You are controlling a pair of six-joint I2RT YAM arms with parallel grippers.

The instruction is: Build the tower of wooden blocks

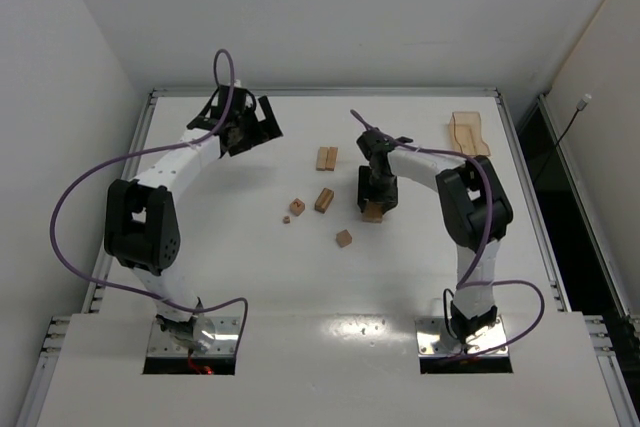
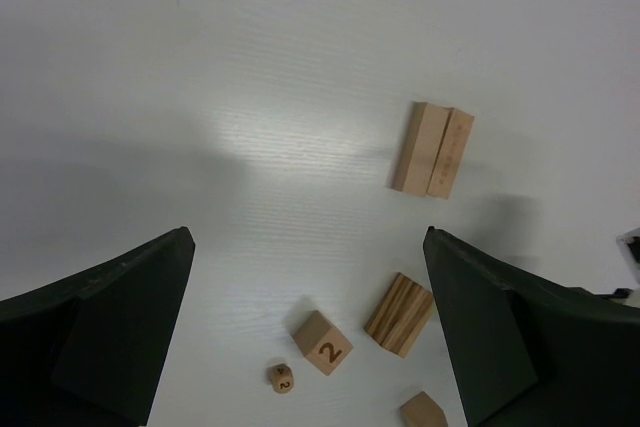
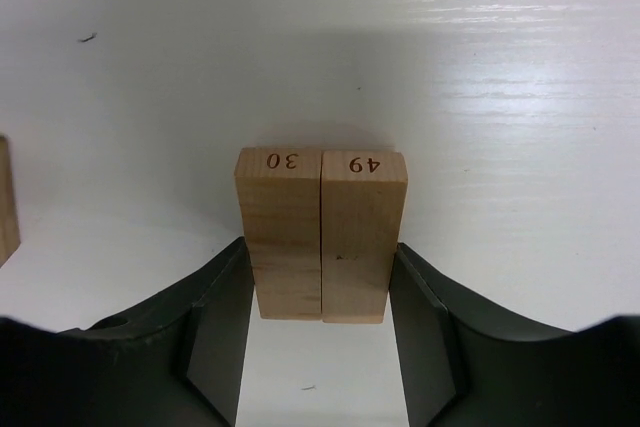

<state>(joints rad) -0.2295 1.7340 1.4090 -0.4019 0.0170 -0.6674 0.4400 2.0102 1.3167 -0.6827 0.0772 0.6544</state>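
The pair of bars would rise together if I lifted my right gripper now. Its fingers are shut against both outer sides and press the bars flush.
Two light-tan wood bars, marked 30 (image 3: pixel 280 227) and 49 (image 3: pixel 362 227), lie side by side on the white table. My right gripper (image 3: pixel 320 277) is shut on the pair, one finger against each outer side; from above it is right of centre (image 1: pixel 373 209). Another pair of bars (image 1: pixel 327 158) (image 2: pixel 432 150) lies further back. A striped block (image 1: pixel 324 199) (image 2: pixel 399 314), a cube marked 2 (image 1: pixel 298 207) (image 2: pixel 323 342), a tiny die (image 2: pixel 281 378) and a plain cube (image 1: pixel 344 238) lie scattered. My left gripper (image 1: pixel 252 127) (image 2: pixel 308 237) hangs open above the table. No tower is in view.
A translucent amber tray (image 1: pixel 468 133) sits at the back right of the table. A raised metal rim (image 1: pixel 320 90) runs round the table. White walls close in at the left and the back.
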